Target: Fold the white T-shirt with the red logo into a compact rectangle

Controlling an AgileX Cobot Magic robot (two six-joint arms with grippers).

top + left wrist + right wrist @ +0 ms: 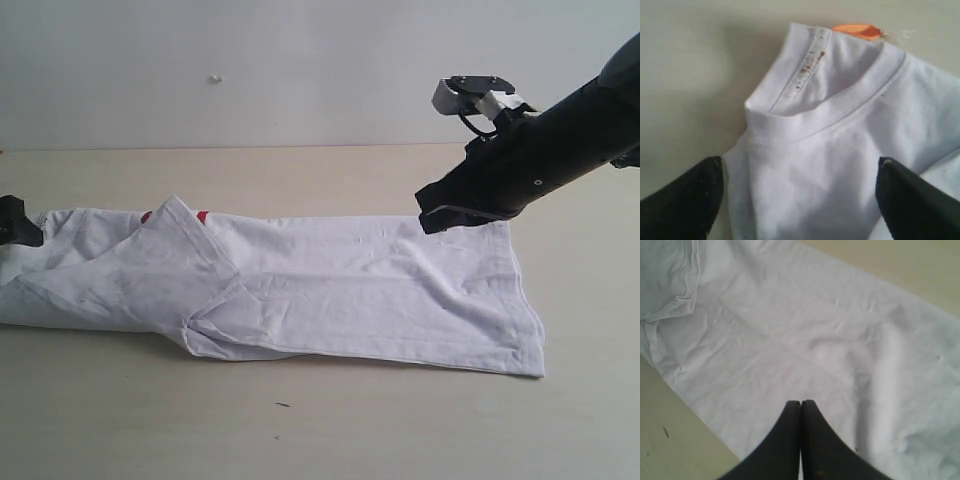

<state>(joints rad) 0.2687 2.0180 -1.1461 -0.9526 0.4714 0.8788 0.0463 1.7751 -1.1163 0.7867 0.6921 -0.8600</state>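
Observation:
The white T-shirt's neck end will be grabbed next by my left gripper, just below the ribbed collar. My gripper will then fold it over toward the hem.
The white T-shirt point(330, 285) lies on the table as a long band, with one sleeve folded over at the left. Only two slivers of the red logo point(202, 216) peek out at its far edge. My left gripper point(18, 224) sits at the shirt's neck end. In the left wrist view the left gripper point(800, 167) is open, its jaws wide apart on either side of the cloth just below the ribbed collar point(840, 112) and orange tag point(860, 31). My right gripper point(432, 220) hovers over the shirt's far hem end; in the right wrist view the right gripper point(801, 403) is shut and empty above the cloth.
The pale wooden table point(320, 430) runs around the shirt, with small dark specks point(283, 405) in front of it. A plain wall point(250, 70) rises behind the table's far edge.

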